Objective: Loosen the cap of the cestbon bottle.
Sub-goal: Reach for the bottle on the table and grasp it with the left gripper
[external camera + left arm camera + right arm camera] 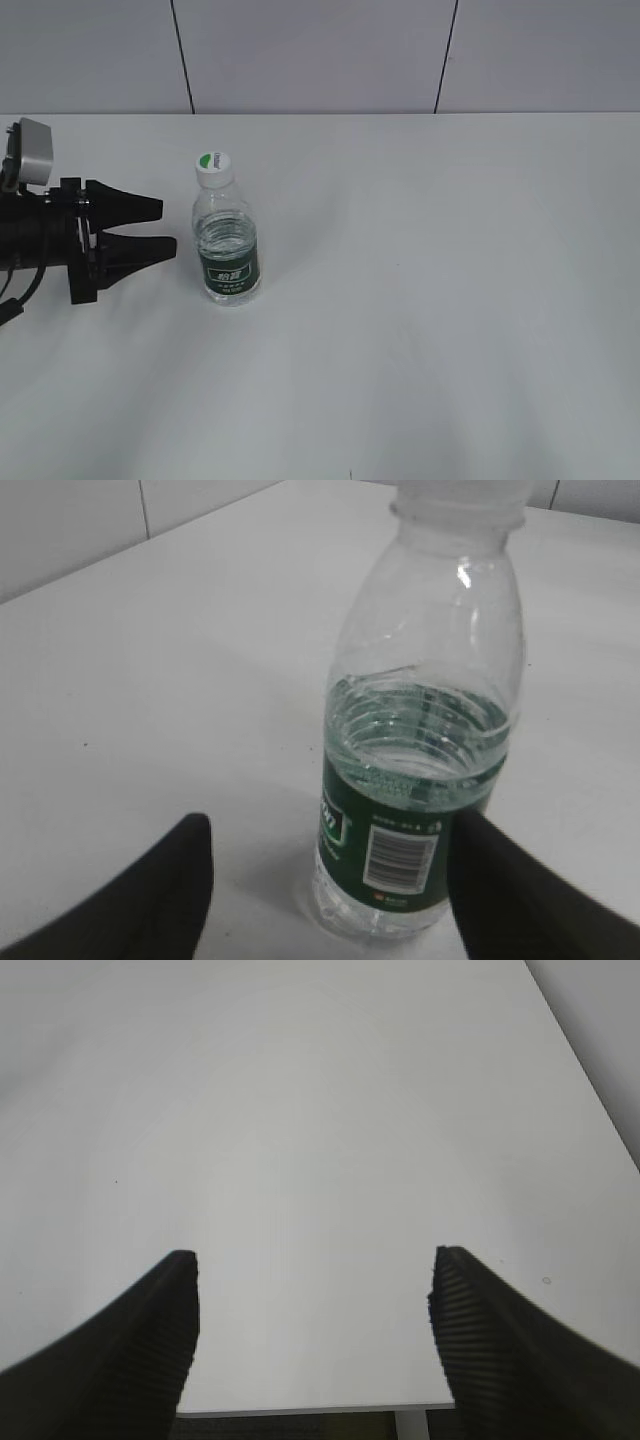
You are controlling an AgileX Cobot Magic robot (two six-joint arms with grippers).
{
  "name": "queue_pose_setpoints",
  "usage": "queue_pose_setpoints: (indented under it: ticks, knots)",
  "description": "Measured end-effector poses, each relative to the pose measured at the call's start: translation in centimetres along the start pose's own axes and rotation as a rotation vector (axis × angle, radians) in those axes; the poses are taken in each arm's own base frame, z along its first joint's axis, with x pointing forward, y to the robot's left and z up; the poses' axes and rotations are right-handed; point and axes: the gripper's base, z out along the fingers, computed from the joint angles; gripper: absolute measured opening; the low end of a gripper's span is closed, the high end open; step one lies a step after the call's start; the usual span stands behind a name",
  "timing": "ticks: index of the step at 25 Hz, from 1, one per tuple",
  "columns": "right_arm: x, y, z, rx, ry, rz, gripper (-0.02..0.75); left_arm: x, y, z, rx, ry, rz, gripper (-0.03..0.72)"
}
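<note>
The cestbon bottle's white cap should stay free to loosen, so the left gripper will next grab the bottle by its green-labelled lower half.
The cestbon bottle stands upright on the white table, clear and ribbed, with a dark green label band. Its white cap with a green patch sits on top. In the left wrist view the bottle stands right of the middle and its cap is cut off by the top edge. My left gripper is open, level with the bottle's lower half, just left of it and not touching; in its own view its jaws are spread just short of the bottle. My right gripper is open and empty over bare table, out of the exterior view.
The white table spreads to the right of the bottle. A grey panelled wall rises behind the far edge. The right wrist view shows the table's near edge under the jaws.
</note>
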Motion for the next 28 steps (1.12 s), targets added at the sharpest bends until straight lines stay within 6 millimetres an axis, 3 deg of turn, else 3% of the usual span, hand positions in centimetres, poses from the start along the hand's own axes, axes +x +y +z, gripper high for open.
queue_pose_setpoints:
  ticks: [23,28]
  knots:
    - [0.00,-0.03,0.00,0.004,0.000,-0.002,0.545,-0.05,-0.18,0.21,0.024,0.008,0.011,0.459]
    - [0.01,-0.06,0.00,0.007,0.001,-0.004,0.545,-0.12,-0.04,0.21,0.009,0.001,-0.051,0.548]
